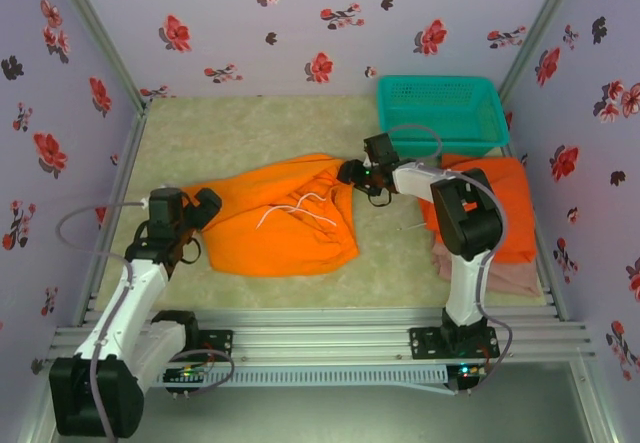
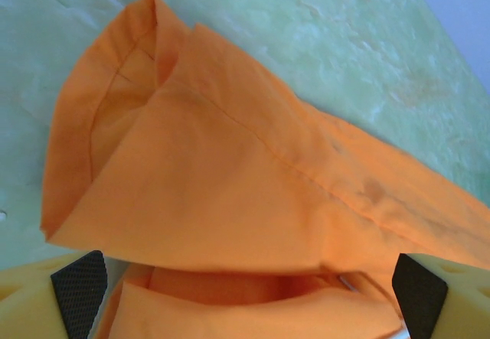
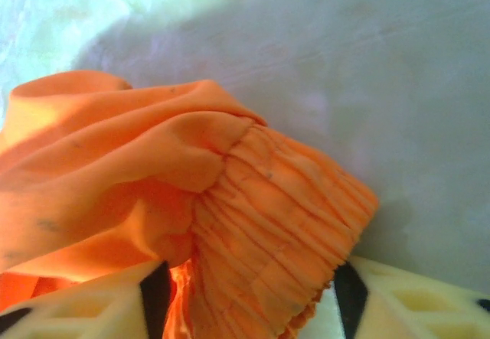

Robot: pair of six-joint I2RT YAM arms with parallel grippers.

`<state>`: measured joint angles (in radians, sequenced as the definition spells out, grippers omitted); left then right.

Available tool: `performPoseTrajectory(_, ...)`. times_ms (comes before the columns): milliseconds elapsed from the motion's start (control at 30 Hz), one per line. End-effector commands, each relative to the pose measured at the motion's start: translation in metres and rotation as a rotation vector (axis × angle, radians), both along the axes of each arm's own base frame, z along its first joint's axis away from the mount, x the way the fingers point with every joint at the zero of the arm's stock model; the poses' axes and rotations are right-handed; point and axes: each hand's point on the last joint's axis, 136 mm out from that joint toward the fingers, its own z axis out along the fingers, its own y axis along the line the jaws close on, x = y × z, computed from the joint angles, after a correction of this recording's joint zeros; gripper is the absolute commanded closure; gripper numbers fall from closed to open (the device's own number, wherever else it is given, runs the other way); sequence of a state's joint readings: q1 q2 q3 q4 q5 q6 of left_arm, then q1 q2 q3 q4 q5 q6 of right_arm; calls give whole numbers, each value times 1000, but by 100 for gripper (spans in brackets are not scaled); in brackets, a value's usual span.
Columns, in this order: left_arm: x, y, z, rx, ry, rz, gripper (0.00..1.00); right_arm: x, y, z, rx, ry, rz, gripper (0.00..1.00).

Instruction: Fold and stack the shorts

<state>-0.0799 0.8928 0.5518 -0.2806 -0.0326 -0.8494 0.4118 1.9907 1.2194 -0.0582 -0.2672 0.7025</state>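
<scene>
My left gripper will next pick up the hemmed leg's outer edge [image 1: 201, 185] close to the hem, opposite the gathered waistband [image 1: 347, 199], to straighten the shorts for folding.
A bright orange pair of shorts [image 1: 280, 221] lies spread out mid-table, its white drawstring [image 1: 300, 210] on top. My left gripper [image 1: 207, 206] is at its left edge and stands open; in the left wrist view the hemmed leg [image 2: 222, 178] lies between the wide-apart black pads [image 2: 76, 289]. My right gripper [image 1: 350, 173] is at the upper right corner; its jaws stand partly apart with the gathered waistband [image 3: 283, 224] filling the gap between the pads [image 3: 157, 293]. At the right, a folded orange pair of shorts [image 1: 500, 203] rests on a pink-beige pair of shorts [image 1: 495, 275].
A teal mesh basket [image 1: 440, 111] stands at the back right, just behind my right gripper. Floral walls close in the table on three sides. The beige table surface [image 1: 250, 133] shows behind the spread shorts.
</scene>
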Motion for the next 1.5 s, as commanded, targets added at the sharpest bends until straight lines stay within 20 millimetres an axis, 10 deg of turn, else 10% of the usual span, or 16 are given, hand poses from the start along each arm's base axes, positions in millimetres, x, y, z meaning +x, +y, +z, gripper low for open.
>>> performPoseTrajectory(0,9,10,-4,-51,-3,62,3,12,8,7,40,-16,-29,51)
performPoseTrajectory(367,50,44,-28,-42,85,157,15,14,6,7,37,-16,-24,93)
performPoseTrajectory(833,102,39,-68,-45,172,57,39,9,5,16,23,-24,17,99)
performPoseTrajectory(967,103,37,-78,-50,204,45,60,9,6,19,29,-25,20,99)
performPoseTrajectory(1233,107,41,-21,-25,106,50,92,8,4,38,26,-66,31,100)
performPoseTrajectory(1467,103,55,81,66,-64,86,100,7,2,106,27,-252,93,100)
